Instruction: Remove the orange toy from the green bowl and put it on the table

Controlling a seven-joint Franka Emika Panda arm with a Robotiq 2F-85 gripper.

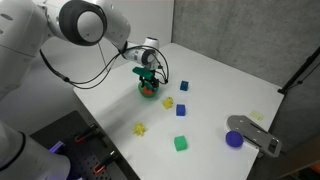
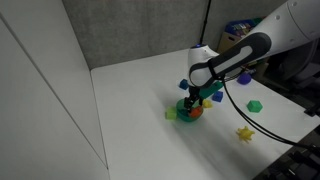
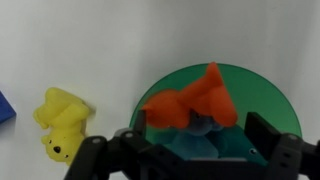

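My fingers are down beside the ends of the orange toy [image 3: 190,100], level with its lower part, so closing on it now would catch it and it is time to close.
The orange toy [image 3: 190,100] lies in the green bowl [image 3: 270,100] on the white table [image 3: 100,40], on top of a teal piece [image 3: 200,145]. My gripper [image 3: 198,135] is open, right above the bowl, with one finger on each side of the orange toy and not closed on it. In both exterior views the gripper [image 1: 148,78] [image 2: 192,98] hangs down into the bowl [image 1: 147,92] [image 2: 186,113]. A bit of orange [image 2: 196,111] shows at the bowl's edge.
A pale yellow toy [image 3: 62,118] lies just beside the bowl, and another [image 1: 140,128] lies nearer the table's edge. Blue cubes [image 1: 183,86] [image 1: 181,111], a green cube [image 1: 181,144] and a purple round piece [image 1: 234,139] are spread over the table. A grey object [image 1: 258,137] lies by the purple piece.
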